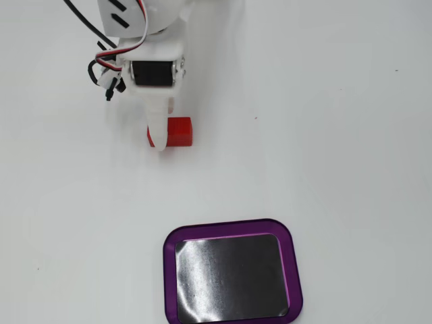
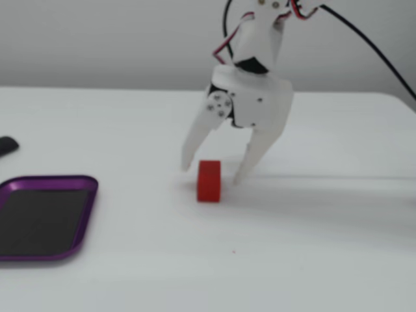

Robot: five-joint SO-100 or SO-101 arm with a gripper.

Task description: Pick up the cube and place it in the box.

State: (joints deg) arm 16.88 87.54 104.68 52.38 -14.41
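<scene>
The red cube (image 1: 181, 131) needs to go in the purple-rimmed box. My gripper needs to grab the cube by its two opposite sides next.
The red cube (image 1: 181, 131) lies on the white table, seen end-on in a fixed view (image 2: 209, 181). My white gripper (image 2: 213, 174) is open and lowered over it, with one finger on each side of the cube and the tips near the table. From above, the gripper (image 1: 162, 131) covers the cube's left part, and one finger (image 1: 158, 131) lies across it. Both fingers stand a little apart from the cube. The purple-rimmed box (image 1: 229, 226) with a black floor sits empty at the bottom of that view, and at the left edge in the side view (image 2: 49, 180).
Black and coloured cables (image 1: 101, 67) hang beside the arm's wrist. A small dark object (image 2: 5, 145) lies at the left edge of the side view, behind the box. Bare white table lies between the cube and the box.
</scene>
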